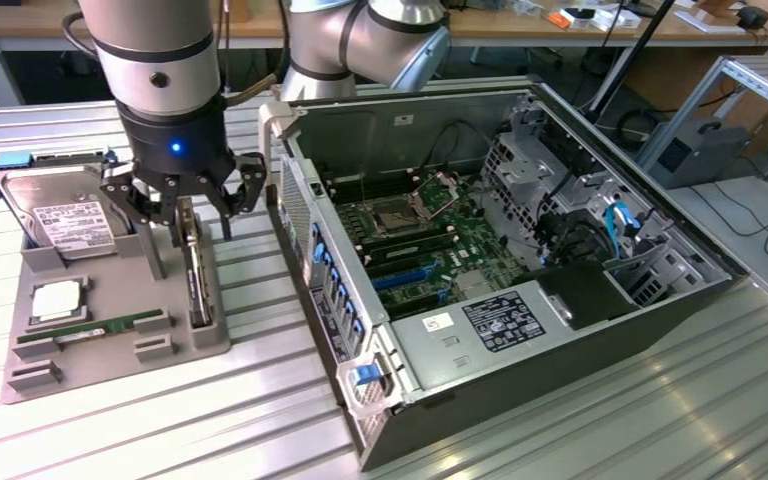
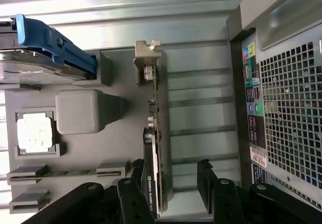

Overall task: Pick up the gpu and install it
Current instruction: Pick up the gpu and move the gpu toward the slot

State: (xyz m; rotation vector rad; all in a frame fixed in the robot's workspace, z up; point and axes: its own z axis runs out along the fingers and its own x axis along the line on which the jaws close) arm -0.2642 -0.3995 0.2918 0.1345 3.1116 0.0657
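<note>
My gripper's fingers are above the GPU's top edge, over the grey tray. My gripper needs to go lower before it closes on the GPU.
The gpu is a thin dark card standing on edge in the grey tray, with its silver bracket at the far end. My gripper hangs open just above it. In the wrist view the gpu runs edge-on between my two black fingers, nearer to one of them, and neither touches it. Its silver bracket is at the end away from my gripper.
The open computer case lies at the exterior view's right of the tray, motherboard exposed; its perforated rear panel shows beside the tray. The tray also holds a hard drive, a processor and a green memory stick.
</note>
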